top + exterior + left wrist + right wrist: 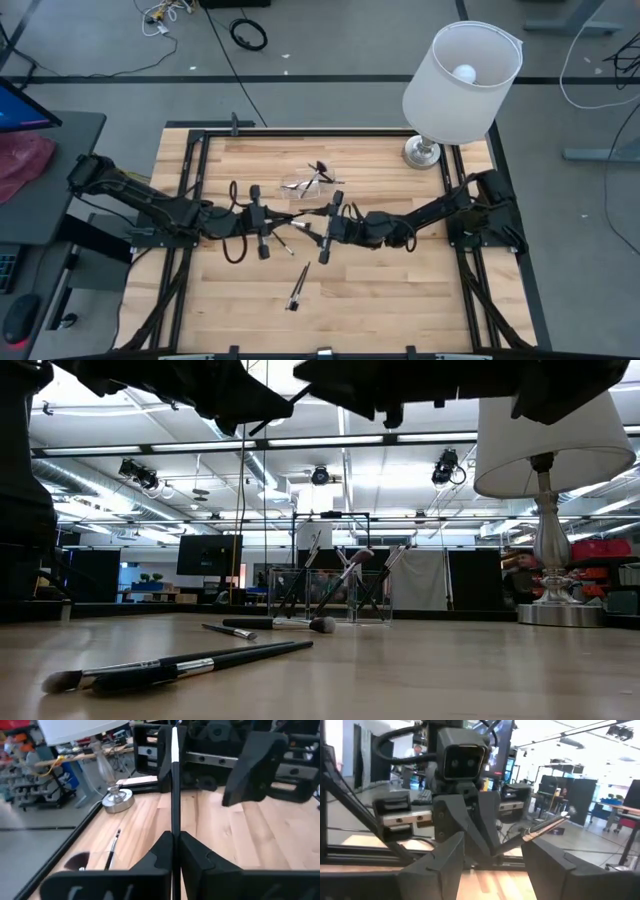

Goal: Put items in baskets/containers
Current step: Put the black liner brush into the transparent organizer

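My right gripper should next grab the brush by its shiny ferrule [547, 826], so the brush's dark handle stays free to go into the clear cup.
My left gripper [272, 224] and my right gripper [314, 230] face each other above the table's middle. The left gripper [175, 845] is shut on a dark-handled brush [175, 785] that points toward the right gripper. The right gripper [492, 855] is open, one of its fingers beside that brush [545, 826]. The clear cup [303, 185] stands on the table toward the far side, with several brushes leaning in it [345, 585]. Other brushes [297, 287] lie flat on the wood nearer the near edge [180, 665]. My left gripper pinches the brush's black handle [175, 827] between its two fingers, coming level from the table's left. The brush runs along the fingers and on past their tips, lifted clear of the table. Whether my right gripper touches the brush, I cannot tell.
A white-shaded lamp [460, 70] stands on its metal base [422, 152] at the far right corner. A brush with a round head [285, 624] and a thinner one [230, 631] lie on the wood in front of the cup. Bare wood shows along the near edge.
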`<state>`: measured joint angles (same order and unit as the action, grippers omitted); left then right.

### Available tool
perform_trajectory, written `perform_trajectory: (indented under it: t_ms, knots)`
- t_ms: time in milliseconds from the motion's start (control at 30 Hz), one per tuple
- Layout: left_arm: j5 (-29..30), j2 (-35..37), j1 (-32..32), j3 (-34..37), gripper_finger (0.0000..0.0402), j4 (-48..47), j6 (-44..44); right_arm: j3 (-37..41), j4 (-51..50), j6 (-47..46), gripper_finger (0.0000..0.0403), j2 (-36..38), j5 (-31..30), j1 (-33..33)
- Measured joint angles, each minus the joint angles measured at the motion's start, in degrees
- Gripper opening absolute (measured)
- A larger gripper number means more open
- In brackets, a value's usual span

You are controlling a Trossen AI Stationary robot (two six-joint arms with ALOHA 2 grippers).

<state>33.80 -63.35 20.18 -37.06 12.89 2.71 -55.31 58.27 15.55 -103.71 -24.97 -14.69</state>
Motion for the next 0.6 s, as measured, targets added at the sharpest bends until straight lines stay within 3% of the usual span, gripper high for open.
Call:
perform_trajectory:
  t_ms: [300, 600]
  knots:
    - [0.09, 0.02, 1.66, -0.02, 0.0016, -1.31, 0.76, 0.00, 0.60, 0.21, 0.0181, 1.94, 0.24, -0.54]
    - [2.37, 0.02, 2.88, -0.02, 0.0018, -0.59, 3.37, 0.00, -3.15, -0.13, 0.0126, 4.41, 0.38, -1.76]
